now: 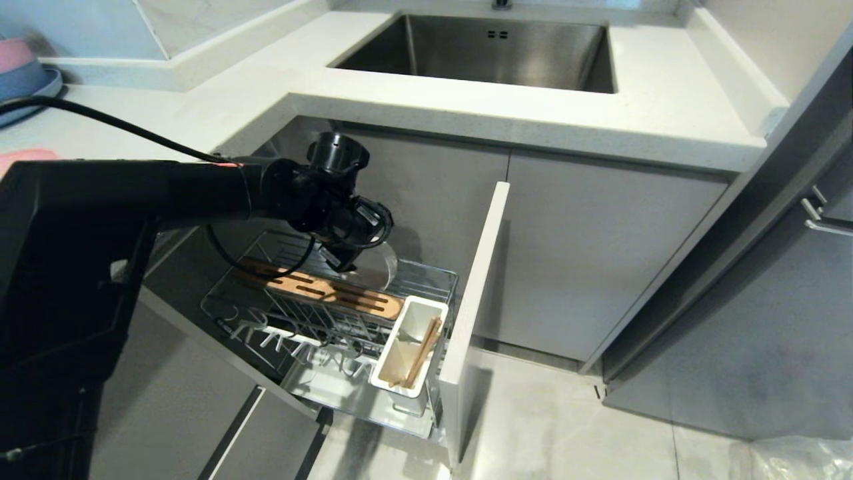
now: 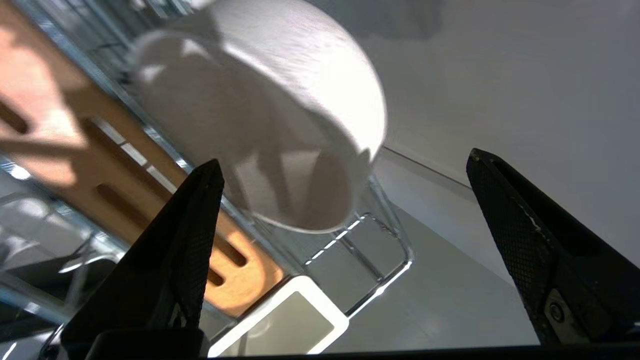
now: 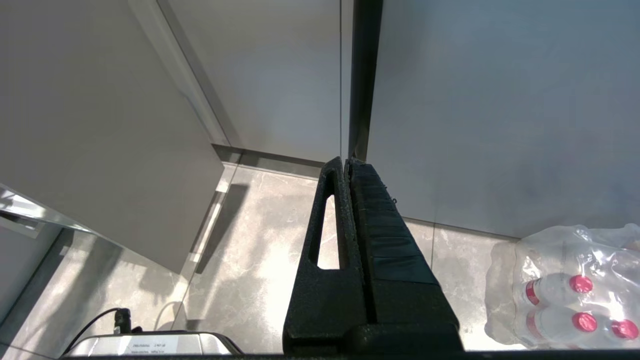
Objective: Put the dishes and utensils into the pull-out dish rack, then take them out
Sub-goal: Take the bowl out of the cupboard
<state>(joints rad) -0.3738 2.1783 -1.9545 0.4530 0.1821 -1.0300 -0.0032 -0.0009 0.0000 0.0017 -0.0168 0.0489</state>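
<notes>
The cream-white bowl needs to come out of the pull-out dish rack (image 1: 426, 275), so my left gripper should grab the bowl by its rim (image 1: 392, 277) next.
The pull-out dish rack (image 1: 426, 275) stands drawn out below the counter, its grey front (image 1: 476, 293) to the right. My left gripper (image 1: 343, 259) hangs over the rack's back part, open. In the left wrist view the cream-white bowl (image 2: 280, 100) rests tilted on its side on the wires (image 2: 400, 270), just past the left gripper (image 2: 344, 157), with neither finger touching it. Chopsticks (image 1: 424, 352) lean in the white caddy (image 1: 408, 319). A pink plate's edge (image 1: 23, 157) shows on the counter at far left. The spoon is out of view. The right gripper (image 3: 347, 161) is shut and empty, parked over the floor.
A slotted wooden strip (image 1: 326, 290) runs along the rack beside the bowl. The sink (image 1: 480, 50) is set in the counter behind. Blue and pink dishes (image 1: 20, 67) are stacked at far left. A pack of water bottles (image 3: 565, 290) lies on the floor.
</notes>
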